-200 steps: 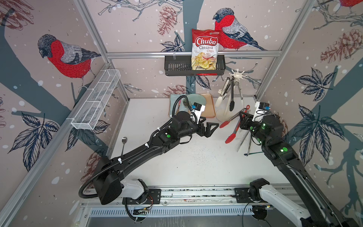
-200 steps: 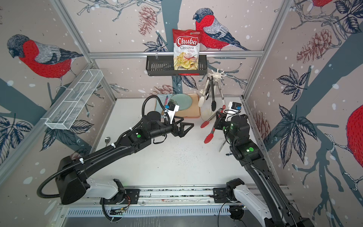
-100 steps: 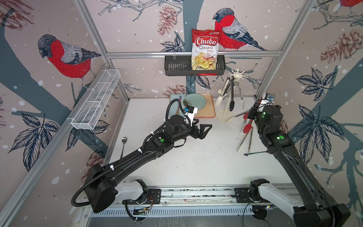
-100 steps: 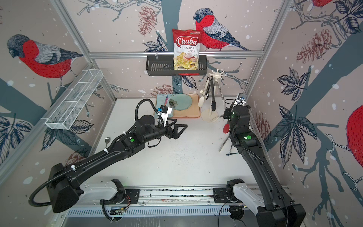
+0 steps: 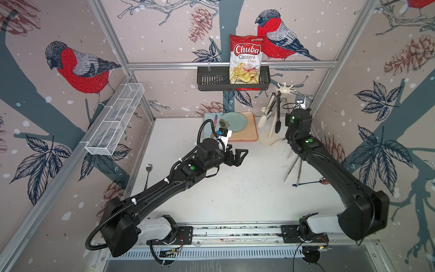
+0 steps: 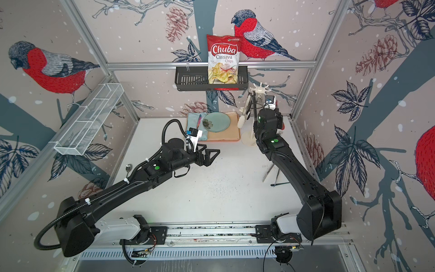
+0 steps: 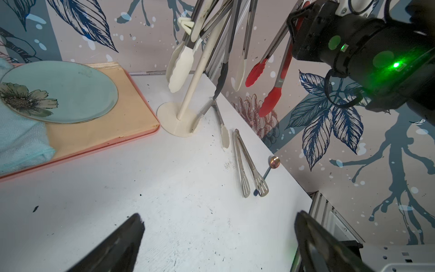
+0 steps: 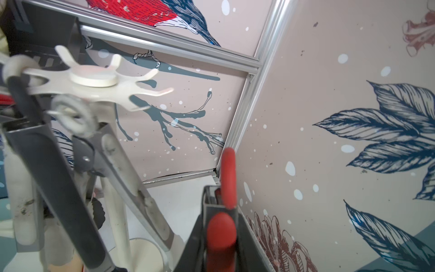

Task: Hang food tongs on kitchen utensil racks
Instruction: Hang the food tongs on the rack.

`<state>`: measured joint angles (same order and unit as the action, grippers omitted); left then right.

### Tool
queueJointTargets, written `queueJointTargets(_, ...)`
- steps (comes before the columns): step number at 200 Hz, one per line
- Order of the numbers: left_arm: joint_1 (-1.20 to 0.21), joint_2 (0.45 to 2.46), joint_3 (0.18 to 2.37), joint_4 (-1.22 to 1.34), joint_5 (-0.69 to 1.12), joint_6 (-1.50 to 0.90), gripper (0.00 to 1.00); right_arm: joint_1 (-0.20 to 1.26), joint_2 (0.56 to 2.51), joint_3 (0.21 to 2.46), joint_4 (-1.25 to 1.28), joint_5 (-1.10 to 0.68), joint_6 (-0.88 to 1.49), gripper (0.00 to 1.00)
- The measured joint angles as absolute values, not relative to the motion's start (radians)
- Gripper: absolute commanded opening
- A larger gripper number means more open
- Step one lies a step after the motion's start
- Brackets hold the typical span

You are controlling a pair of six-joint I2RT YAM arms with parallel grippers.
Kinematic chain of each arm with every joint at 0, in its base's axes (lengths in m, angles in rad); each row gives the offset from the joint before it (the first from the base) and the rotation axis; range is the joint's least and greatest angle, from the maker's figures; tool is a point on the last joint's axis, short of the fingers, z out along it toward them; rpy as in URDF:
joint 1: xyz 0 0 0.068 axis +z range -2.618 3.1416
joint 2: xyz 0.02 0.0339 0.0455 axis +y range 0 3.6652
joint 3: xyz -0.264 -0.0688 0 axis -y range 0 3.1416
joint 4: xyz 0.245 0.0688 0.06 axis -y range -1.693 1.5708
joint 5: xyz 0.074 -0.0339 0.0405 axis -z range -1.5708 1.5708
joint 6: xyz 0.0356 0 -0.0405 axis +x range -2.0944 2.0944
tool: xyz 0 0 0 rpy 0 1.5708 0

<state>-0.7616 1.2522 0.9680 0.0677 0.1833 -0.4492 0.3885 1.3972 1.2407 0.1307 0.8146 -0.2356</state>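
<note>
The red loop (image 8: 229, 176) is still apart from the nearest hook (image 8: 165, 92). The red-tipped tongs should move about 8 cm across toward that hook and about 1 cm down onto it, before my right gripper releases them.
The cream-white utensil rack (image 5: 268, 140) stands at the back right; its hook crown (image 8: 94, 79) is close to my right gripper. White-tipped tongs (image 7: 181, 66) and black-tipped tongs (image 7: 222, 77) hang from it. My right gripper (image 8: 221, 200) is raised beside the crown, shut on red-tipped tongs (image 7: 270, 99) that hang down from it, their red loop (image 8: 227, 169) sticking up past the fingers. Bare steel tongs (image 7: 247, 169) and another white-tipped pair (image 7: 222, 131) lie on the table by the rack's base. My left gripper (image 5: 240, 156) hovers open over mid-table, holding nothing.
A pink tray (image 5: 247, 135) with a blue plate (image 5: 233, 121) and cloth sits left of the rack. A black basket (image 5: 211, 81) with a chips bag hangs on the back wall, a white mesh basket (image 5: 117, 117) on the left wall. Spoons lie at left (image 5: 148, 168) and right (image 5: 323, 180).
My right arm has risen and swung toward the back right corner, carrying the red-tipped tongs up beside the rack's crown. My left arm has drawn back a little, still open.
</note>
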Motion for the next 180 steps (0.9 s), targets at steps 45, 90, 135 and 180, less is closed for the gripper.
queueJointTargets(45,-0.754,1.265,0.975,0.049,0.179,-0.463,0.98,0.409,1.475,1.277,0.195,0.905,-0.294,0.00)
queueJointTargets(90,-0.751,1.273,0.982,0.032,0.172,-0.467,0.98,0.442,1.539,1.315,0.249,0.937,-0.352,0.00)
queueJointTargets(135,-0.747,1.294,1.001,0.002,0.161,-0.467,0.98,0.437,1.588,1.348,0.299,0.949,-0.389,0.00)
queueJointTargets(180,-0.744,1.316,1.025,0.012,0.161,-0.467,0.97,0.430,1.599,1.368,0.313,0.944,-0.393,0.00)
